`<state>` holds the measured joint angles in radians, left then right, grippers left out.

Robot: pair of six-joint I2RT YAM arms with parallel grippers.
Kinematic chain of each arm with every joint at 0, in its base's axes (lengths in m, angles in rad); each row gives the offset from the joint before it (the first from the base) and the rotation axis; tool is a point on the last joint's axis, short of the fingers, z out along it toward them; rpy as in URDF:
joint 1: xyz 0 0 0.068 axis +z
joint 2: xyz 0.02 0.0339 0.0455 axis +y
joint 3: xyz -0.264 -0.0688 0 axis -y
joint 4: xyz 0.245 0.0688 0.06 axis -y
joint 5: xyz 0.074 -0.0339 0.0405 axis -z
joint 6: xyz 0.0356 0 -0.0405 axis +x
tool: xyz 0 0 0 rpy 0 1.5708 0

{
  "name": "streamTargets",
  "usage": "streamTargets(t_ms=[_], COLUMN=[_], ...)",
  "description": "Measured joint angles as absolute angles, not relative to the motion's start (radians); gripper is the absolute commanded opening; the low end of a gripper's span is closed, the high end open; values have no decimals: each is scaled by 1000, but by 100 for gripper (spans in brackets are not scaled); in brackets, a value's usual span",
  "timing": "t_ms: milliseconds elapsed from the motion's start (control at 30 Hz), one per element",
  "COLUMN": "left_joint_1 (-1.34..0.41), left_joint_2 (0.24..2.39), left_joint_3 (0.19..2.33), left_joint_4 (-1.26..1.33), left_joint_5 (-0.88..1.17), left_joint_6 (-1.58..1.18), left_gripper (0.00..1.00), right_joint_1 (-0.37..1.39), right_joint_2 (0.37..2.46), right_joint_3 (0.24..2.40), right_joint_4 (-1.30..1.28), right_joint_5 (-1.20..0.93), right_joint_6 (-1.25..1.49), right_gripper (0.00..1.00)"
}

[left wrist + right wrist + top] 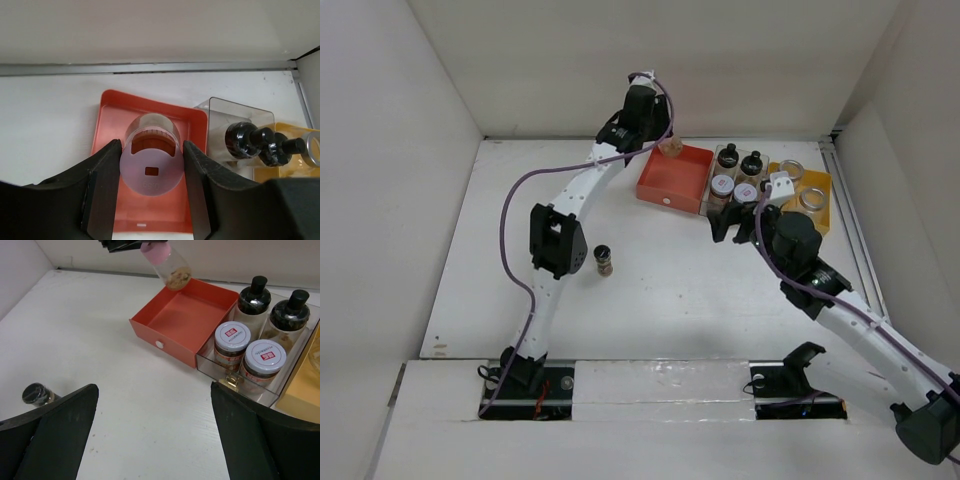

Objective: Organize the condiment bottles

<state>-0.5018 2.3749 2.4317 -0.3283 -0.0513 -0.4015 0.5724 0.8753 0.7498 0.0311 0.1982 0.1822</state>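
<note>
The pink-capped bottle point(151, 172) hangs tilted above the red tray's far edge and would drop and topple if I opened now, so my left gripper should keep holding the bottle and lower it about 9 cm first, then let go.
My left gripper point(658, 135) is shut on a pink-capped bottle point(151, 172) and holds it tilted above the far edge of the red tray point(670, 182). In the right wrist view that pink-capped bottle point(169, 261) hangs over the red tray point(182, 322). Two black-capped bottles point(728, 153) point(753, 160) and two short red-labelled jars point(722, 185) point(747, 193) stand in the clear tray point(710, 190). Another black-capped bottle point(604, 260) stands alone on the table. My right gripper point(154, 390) is open over bare table, in front of the clear tray.
A yellow tray point(822, 178) at the right holds two wide glass jars point(790, 168) point(812, 198). White walls close in the table at the back and on both sides. The left arm's elbow point(558, 240) hangs close to the lone bottle.
</note>
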Motion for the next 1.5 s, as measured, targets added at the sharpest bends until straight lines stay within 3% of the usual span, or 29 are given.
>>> streamTargets(t_ms=[533, 1100, 1367, 1500], left_joint_1=[-537, -549, -549, -549], left_joint_2=[2459, 2523, 2548, 2548], left_joint_3=[2434, 2429, 2428, 2416], left_joint_4=[-273, -265, -258, -245], left_joint_5=[-115, -168, -167, -166], left_joint_6=[-327, -244, -241, -240], left_gripper=[34, 49, 50, 69], right_joint_1=[590, 590, 592, 596], right_joint_2=[948, 963, 963, 962], right_joint_3=[737, 737, 737, 737], right_joint_4=[25, 23, 22, 15], right_joint_5=[207, 214, 214, 215], right_joint_6=[179, 179, 179, 179], right_gripper=[99, 99, 99, 99])
